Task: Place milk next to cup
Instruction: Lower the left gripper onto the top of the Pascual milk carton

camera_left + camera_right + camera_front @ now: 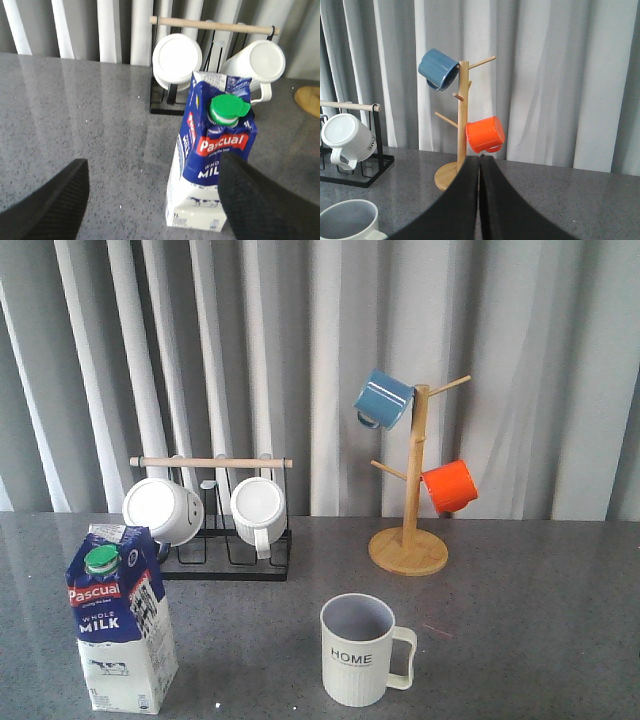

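My left gripper will next grab the milk by the flat sides of its body (128, 640), because the milk's top (112, 548) slopes around its green cap.
The milk (120, 625) stands upright at the front left of the grey table, a blue and white carton with a green cap. To its right, about a carton's width or more away, stands the off-white ribbed cup (358, 650) marked "HOME", its handle pointing right. Neither gripper shows in the front view. In the left wrist view my left gripper (152, 200) is open and wide apart, with the milk (212, 165) just beyond it and one finger (260, 200) overlapping the carton's side. My right gripper (480, 167) is shut and empty, with the cup's rim (347, 220) at the frame's corner.
Behind the milk stands a black wire rack (215, 540) with a wooden bar and two white mugs. A wooden mug tree (410, 540) at the back right holds a blue mug (383, 398) and an orange mug (449, 486). A grey curtain closes off the back.
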Robot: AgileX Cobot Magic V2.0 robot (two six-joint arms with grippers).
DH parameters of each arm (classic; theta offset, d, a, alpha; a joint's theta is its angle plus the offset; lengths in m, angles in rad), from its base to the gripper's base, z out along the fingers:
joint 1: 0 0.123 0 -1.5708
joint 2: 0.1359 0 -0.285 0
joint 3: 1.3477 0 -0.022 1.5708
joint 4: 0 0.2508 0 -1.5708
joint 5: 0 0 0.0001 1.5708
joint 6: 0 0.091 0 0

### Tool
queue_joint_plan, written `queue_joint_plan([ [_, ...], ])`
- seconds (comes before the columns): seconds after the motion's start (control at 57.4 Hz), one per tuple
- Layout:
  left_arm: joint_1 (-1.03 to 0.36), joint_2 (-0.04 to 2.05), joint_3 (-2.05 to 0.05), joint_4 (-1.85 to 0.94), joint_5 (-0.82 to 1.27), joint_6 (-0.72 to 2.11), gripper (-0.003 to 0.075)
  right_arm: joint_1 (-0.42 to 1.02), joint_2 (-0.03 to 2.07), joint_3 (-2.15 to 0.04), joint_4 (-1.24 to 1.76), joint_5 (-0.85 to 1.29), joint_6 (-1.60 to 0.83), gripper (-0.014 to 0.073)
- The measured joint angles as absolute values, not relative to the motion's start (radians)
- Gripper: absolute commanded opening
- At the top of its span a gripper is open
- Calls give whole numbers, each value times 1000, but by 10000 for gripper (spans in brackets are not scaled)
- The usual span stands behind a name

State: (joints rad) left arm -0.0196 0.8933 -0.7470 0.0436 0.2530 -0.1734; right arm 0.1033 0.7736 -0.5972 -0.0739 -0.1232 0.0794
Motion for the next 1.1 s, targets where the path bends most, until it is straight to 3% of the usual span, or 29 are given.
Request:
queue_joint_plan([
  [0.174,-29,911,-765,30,143,-211,564,103,774,-597,-74,-123,79,-8],
  [0.384,-99,1060,-886,0,61,-219,735,103,774,-597,-74,-123,79,-8],
  [0.645,-150,1280,-948,-5,10,-221,721,103,774,-597,-74,-123,79,-8],
  [1.098,-151,1434,-950,-7,-37,-221,711,103,774,-597,-74,-123,79,-8],
])
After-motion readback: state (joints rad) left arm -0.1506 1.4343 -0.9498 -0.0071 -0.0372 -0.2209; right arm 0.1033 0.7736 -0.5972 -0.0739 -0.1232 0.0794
